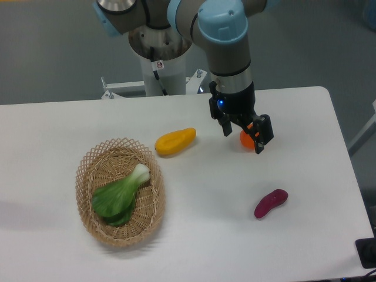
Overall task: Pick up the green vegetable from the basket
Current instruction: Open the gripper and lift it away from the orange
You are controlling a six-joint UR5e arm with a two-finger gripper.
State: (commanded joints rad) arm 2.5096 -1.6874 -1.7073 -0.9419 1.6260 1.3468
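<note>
To pick the green vegetable out of the wicker basket, my gripper should next grab it by its pale stalk end [140, 174].
The green vegetable [119, 195], a bok choy with bright green leaves and a pale stalk end pointing up-right, lies inside the oval wicker basket [91, 166] at the left front of the table. My gripper [242, 141] hangs over the table to the right of the basket, well apart from it. Its two dark fingers are spread and hold nothing. A small orange object [247, 138] shows between and behind the fingers.
A yellow oblong fruit [175, 141] lies between the basket and the gripper. A purple oblong vegetable [271, 202] lies at the right front. The arm's base [158, 53] stands behind the table's back edge.
</note>
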